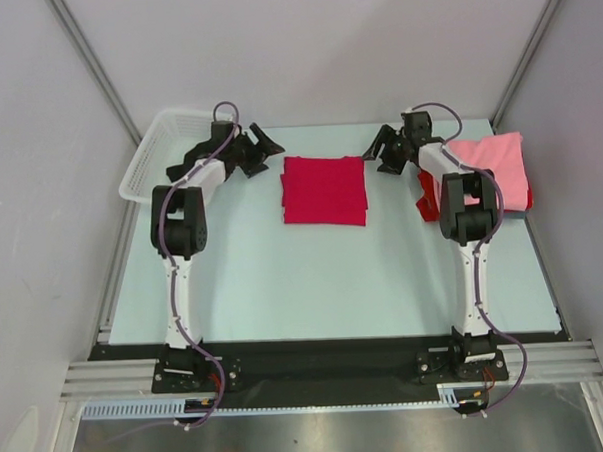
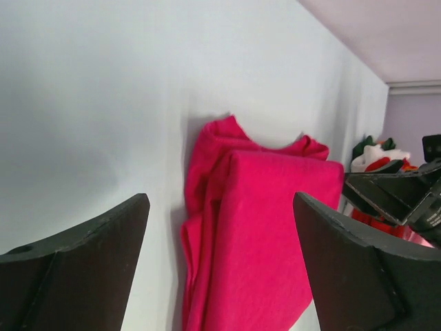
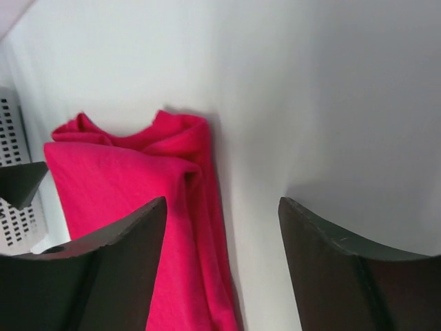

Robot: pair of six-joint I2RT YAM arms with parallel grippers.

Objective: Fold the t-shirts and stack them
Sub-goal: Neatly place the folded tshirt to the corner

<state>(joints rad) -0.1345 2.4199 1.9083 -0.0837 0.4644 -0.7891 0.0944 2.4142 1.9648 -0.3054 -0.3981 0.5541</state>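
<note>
The folded crimson-red t-shirt should be stacked flat. The robot's left gripper should grab the t-shirt's far corner next, opposite the right gripper's corner.
A crimson-red t-shirt (image 1: 324, 190) lies folded into a rectangle at the middle back of the table. It also shows in the left wrist view (image 2: 262, 234) and the right wrist view (image 3: 131, 207). My left gripper (image 1: 261, 148) is open and empty just left of its far left corner. My right gripper (image 1: 381, 150) is open and empty just right of its far right corner. A folded light pink t-shirt (image 1: 499, 167) lies on a folded red one (image 1: 426, 196) at the right, partly behind my right arm. A black t-shirt lies in the white basket at the back left, partly under my left arm.
A white mesh basket (image 1: 150, 158) stands at the back left, beside the left arm. Grey walls close in the table on the left, back and right. The table's front edge has a black strip with the arm bases.
</note>
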